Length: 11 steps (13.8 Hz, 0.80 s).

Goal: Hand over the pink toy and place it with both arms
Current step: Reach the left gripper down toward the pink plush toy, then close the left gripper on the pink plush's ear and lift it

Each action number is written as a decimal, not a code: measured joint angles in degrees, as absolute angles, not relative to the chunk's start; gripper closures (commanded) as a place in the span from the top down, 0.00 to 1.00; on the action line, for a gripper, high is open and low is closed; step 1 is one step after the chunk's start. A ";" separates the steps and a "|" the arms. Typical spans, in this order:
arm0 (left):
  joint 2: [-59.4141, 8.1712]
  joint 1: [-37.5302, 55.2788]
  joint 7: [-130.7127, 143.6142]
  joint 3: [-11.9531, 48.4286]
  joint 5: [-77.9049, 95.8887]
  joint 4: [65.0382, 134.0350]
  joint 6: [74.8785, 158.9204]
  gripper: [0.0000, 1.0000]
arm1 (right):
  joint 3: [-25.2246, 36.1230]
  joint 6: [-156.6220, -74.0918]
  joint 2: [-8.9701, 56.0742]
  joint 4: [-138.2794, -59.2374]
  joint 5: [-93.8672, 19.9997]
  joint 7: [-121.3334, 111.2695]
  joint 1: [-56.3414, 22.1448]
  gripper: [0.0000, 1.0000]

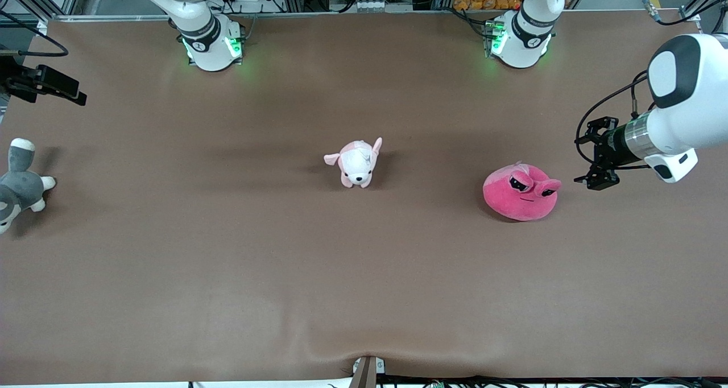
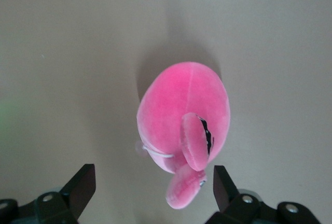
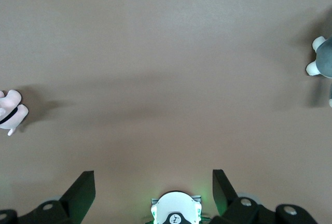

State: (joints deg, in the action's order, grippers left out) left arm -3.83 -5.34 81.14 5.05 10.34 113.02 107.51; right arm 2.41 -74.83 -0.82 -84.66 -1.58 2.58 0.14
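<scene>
My left gripper should next grab the pink toy by its narrow eye stalk (image 1: 548,187) to hand the toy over, because the pink toy's round body (image 1: 508,198) is wider than the open fingers.
The pink toy (image 1: 520,193), a round hot-pink plush with two stalk eyes, lies on the brown table toward the left arm's end. My left gripper (image 1: 592,156) hangs open just beside it, on the side of the left arm's end, apart from it. In the left wrist view the pink toy (image 2: 181,105) fills the middle, and one eye stalk shows between the spread fingers of the left gripper (image 2: 154,168). My right gripper (image 3: 153,175) is open and holds nothing. It waits high over its own base and shows at the left edge of the front view.
A small pale pink-and-white puppy plush (image 1: 357,163) stands mid-table, also seen as the puppy plush (image 3: 10,110). A grey-and-white plush (image 1: 17,190) lies at the right arm's end, the same grey plush (image 3: 322,58). My right gripper (image 1: 42,86) juts in above it.
</scene>
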 measured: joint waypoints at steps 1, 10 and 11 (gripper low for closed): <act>-3.98 -5.46 81.14 5.06 11.07 113.49 108.29 1.00 | 2.41 -74.83 -0.82 -84.66 -1.58 2.58 0.14 1.00; -11.68 -4.27 81.15 5.70 13.81 113.41 114.71 0.50 | 2.41 -74.81 -0.83 -84.65 -1.58 2.58 0.14 1.00; -12.43 -4.27 81.15 5.70 13.81 112.97 114.72 0.43 | 2.41 -74.81 -0.83 -84.65 -1.58 2.58 0.14 1.00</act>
State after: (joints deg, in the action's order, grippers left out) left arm -12.43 -4.27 81.15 5.70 13.81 112.97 114.72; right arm 2.41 -74.81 -0.83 -84.65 -1.58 2.58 0.14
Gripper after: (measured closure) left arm 0.419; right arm 0.000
